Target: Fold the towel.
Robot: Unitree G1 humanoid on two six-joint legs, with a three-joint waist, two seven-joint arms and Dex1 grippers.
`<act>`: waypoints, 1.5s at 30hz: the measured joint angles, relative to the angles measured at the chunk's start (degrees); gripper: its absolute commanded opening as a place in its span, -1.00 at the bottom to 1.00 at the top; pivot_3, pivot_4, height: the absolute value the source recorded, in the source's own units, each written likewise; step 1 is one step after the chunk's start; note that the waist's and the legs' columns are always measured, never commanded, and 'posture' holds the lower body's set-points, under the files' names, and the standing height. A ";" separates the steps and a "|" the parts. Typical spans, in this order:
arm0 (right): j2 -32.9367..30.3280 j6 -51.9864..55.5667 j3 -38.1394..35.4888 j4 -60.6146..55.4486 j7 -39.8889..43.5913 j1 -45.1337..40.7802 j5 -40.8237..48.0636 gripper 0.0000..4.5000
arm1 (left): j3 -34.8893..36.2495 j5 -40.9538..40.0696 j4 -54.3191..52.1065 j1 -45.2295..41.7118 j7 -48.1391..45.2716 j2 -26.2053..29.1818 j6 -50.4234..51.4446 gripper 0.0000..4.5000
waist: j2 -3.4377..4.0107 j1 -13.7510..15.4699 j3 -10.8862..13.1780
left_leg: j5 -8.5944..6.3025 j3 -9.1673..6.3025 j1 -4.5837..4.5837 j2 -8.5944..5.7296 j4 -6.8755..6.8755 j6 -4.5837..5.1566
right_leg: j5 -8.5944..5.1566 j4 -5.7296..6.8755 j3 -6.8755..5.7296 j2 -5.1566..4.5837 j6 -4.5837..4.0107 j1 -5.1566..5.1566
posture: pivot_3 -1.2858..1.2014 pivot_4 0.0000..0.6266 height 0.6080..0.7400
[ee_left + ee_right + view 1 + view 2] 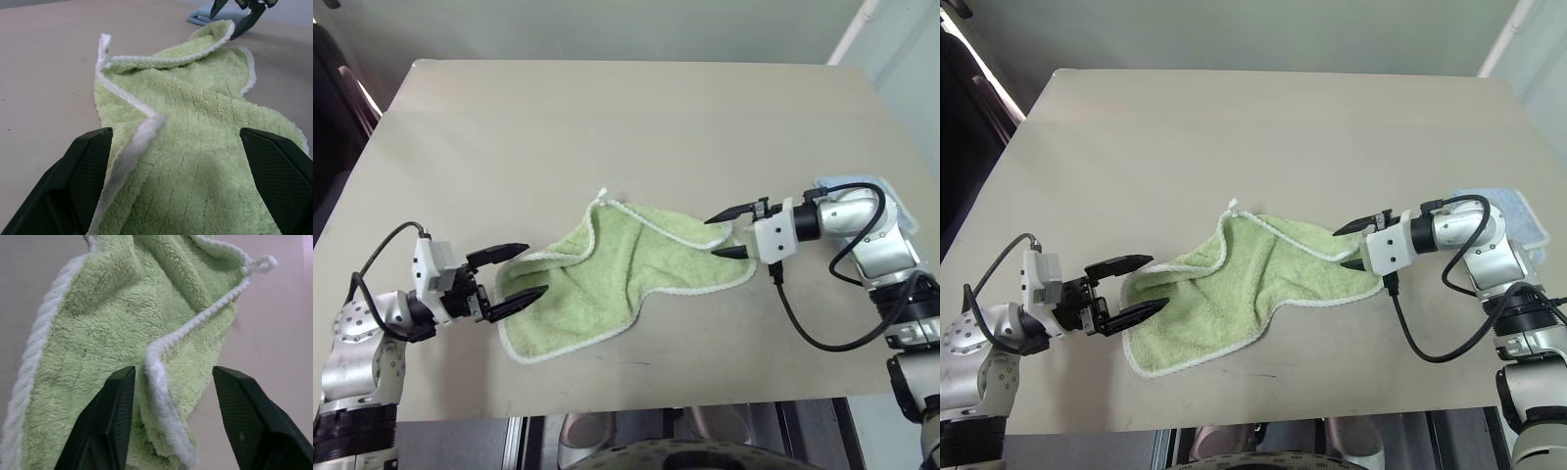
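My left gripper grips the towel by the raised white hem at its corner [530, 258] next, since the green cloth [576, 302] beside it lies flat on the tabletop.
The lime-green towel [617, 269] lies crumpled mid-table, its white edging folded over itself and its small loop tag [603, 193] at the far corner. My left gripper [534, 270] is open at the towel's left corner; in the left wrist view its fingers [88, 181] stand wide on both sides of a raised edge. My right gripper [711, 237] is at the towel's right end, pointing left and down. The right wrist view shows it [173, 368] open, a raised fold of white edging between the fingers and not pinched.
A pale blue cloth [891, 201] lies at the table's right edge, behind my right arm. The beige table [607, 117] stretches bare beyond the towel. Its near edge runs just below the towel, and a dark chair stands off the far left.
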 measured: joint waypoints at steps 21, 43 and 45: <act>0.44 -5.06 2.20 5.02 -1.54 -2.61 -3.20 -0.99 | 0.53 -0.04 0.01 -0.28 0.30 0.59 -0.14 1.00 | 0.00 -0.02 0.00 | -0.01 0.00 -0.01 0.01 -0.07 -0.02 | -0.01 -0.01 -0.01 0.00 -0.05 -0.03 | 0.03 -0.52 1.00; -1.90 24.18 -8.82 -12.95 -7.93 4.50 7.88 -0.99 | -1.58 3.14 12.27 -12.75 -2.31 3.06 -3.95 1.00 | 0.01 0.12 0.01 | -0.02 0.00 -0.05 0.01 -0.10 -0.04 | 0.00 -0.08 -0.01 0.00 -0.02 -0.04 | 0.03 -0.52 1.00; -1.85 27.93 -10.33 -14.46 -9.40 4.70 9.28 -0.99 | -2.59 3.28 12.39 -13.26 -2.70 3.00 -3.92 1.00 | 0.01 0.12 0.01 | -0.02 0.00 -0.05 0.01 -0.10 -0.04 | 0.00 -0.10 -0.02 0.00 -0.01 -0.03 | 0.03 -0.52 1.00</act>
